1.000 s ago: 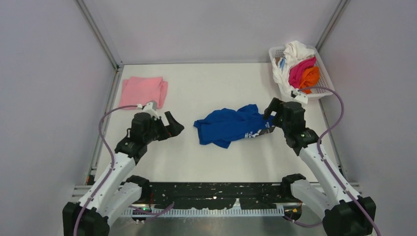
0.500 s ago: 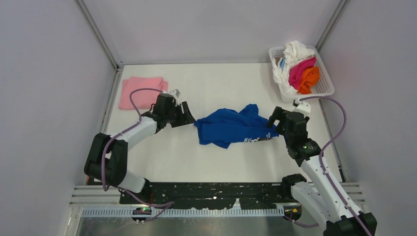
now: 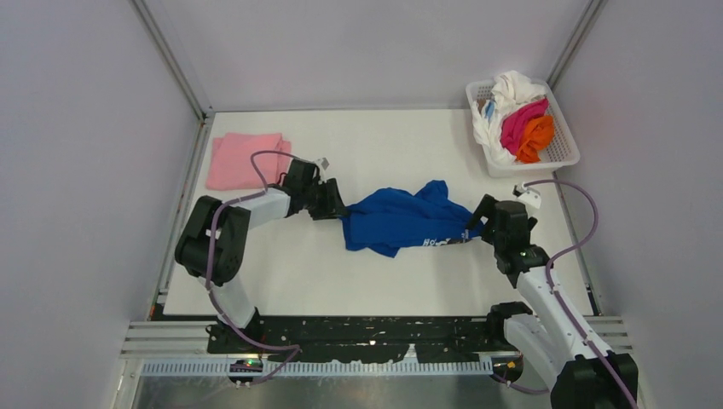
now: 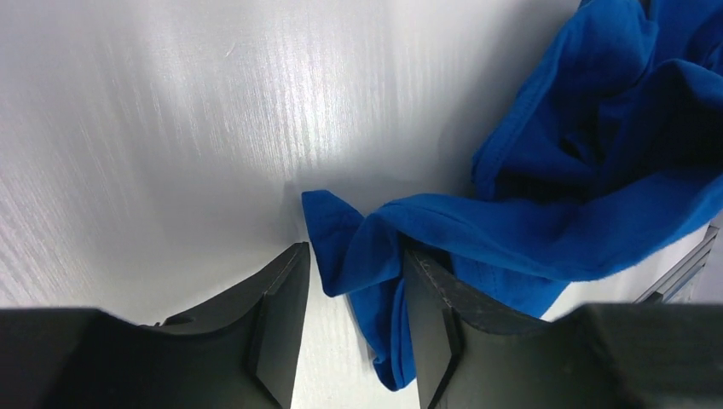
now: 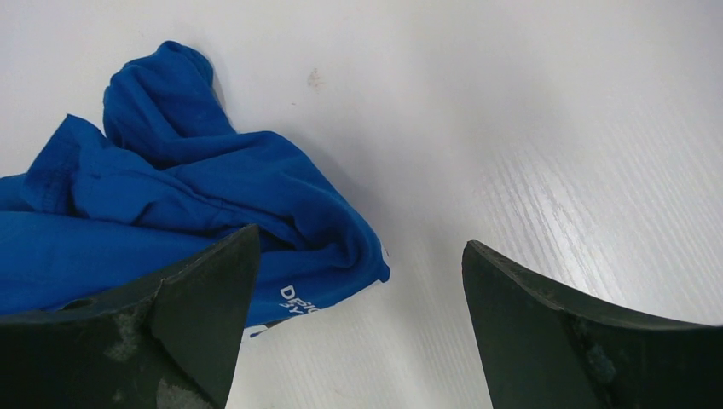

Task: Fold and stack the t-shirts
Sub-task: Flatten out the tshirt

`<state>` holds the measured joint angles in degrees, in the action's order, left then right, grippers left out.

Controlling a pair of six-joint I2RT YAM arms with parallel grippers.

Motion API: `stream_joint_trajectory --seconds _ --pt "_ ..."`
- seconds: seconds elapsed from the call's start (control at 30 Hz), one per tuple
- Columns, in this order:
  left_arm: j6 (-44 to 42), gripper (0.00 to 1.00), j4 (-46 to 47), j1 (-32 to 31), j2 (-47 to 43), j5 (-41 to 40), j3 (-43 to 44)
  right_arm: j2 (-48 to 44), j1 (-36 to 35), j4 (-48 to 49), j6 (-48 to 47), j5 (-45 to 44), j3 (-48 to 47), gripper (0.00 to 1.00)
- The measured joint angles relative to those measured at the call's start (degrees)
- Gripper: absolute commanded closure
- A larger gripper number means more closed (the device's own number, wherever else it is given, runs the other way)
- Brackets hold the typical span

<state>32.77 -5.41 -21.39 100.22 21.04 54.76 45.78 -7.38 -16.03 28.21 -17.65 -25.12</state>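
My right gripper is going to grab the blue t-shirt (image 3: 401,217) by its printed corner (image 3: 477,230) next, opposite my left gripper, to stretch the t-shirt open for folding.
A crumpled royal blue t-shirt (image 3: 401,217) with white lettering (image 5: 298,302) lies mid-table. My left gripper (image 3: 338,209) is at its left end. In the left wrist view the half-closed gripper (image 4: 354,256) straddles a fold of blue cloth (image 4: 367,256); the cloth touches the right finger (image 4: 430,324) and a gap remains at the left finger. My right gripper (image 3: 479,220) is at the shirt's right end. In its wrist view the gripper (image 5: 360,243) stands wide open around the printed corner of the shirt (image 5: 170,196), with the cloth between the tips. A folded light pink t-shirt (image 3: 243,159) lies back left.
A white mesh basket (image 3: 564,158) at the back right holds white (image 3: 511,85), magenta (image 3: 522,119) and orange (image 3: 539,135) shirts. Metal frame posts and grey walls border the white table (image 3: 384,145) on both sides.
My left arm has reached right to the blue shirt's left edge and its jaws have narrowed around a fold. My right gripper has slid slightly toward me and right along the shirt's end, still open.
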Motion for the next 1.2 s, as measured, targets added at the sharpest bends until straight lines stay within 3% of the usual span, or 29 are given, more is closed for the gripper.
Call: stream_joint_trajectory --seconds 0.1,0.2,0.43,0.53,0.6,0.93,1.0,1.03,1.1,1.2 --pt "-0.2 0.65 0.0 -0.2 1.5 0.2 0.7 0.8 1.3 1.8 0.7 1.6 0.3 0.05" --pt "0.0 1.00 0.0 -0.4 2.5 1.0 1.7 1.9 2.0 3.3 1.1 3.1 0.6 0.05" --pt "-0.5 1.00 0.0 -1.3 1.2 0.5 2.2 7.6 4.3 7.6 2.2 6.6 1.5 0.02" --pt "-0.9 1.00 -0.8 -1.5 -1.9 -1.4 1.4 11.3 5.7 9.8 2.3 9.5 1.5 0.20" --pt "-1.6 1.00 -1.8 -1.6 -5.2 -3.1 0.6 13.6 6.1 11.1 2.6 12.4 1.5 0.25" --pt "-2.2 1.00 -3.6 -2.7 -18.4 -8.6 -4.1 11.0 6.1 14.4 3.7 23.1 4.2 0.41" --pt "-2.3 1.00 -4.2 -3.0 -19.8 -9.3 -4.9 9.8 6.1 14.3 3.9 24.3 5.4 0.55" --pt "-2.4 1.00 -4.6 -3.2 -20.5 -9.7 -5.2 9.5 6.1 14.4 4.2 25.0 5.9 0.70" --pt "-2.6 1.00 -5.0 -3.5 -21.3 -10.5 -5.5 9.0 6.1 14.8 4.5 26.1 6.5 0.91" --pt "-3.0 1.00 -6.0 -4.0 -22.8 -11.9 -6.3 7.3 5.8 15.0 5.4 27.7 7.6 0.95"
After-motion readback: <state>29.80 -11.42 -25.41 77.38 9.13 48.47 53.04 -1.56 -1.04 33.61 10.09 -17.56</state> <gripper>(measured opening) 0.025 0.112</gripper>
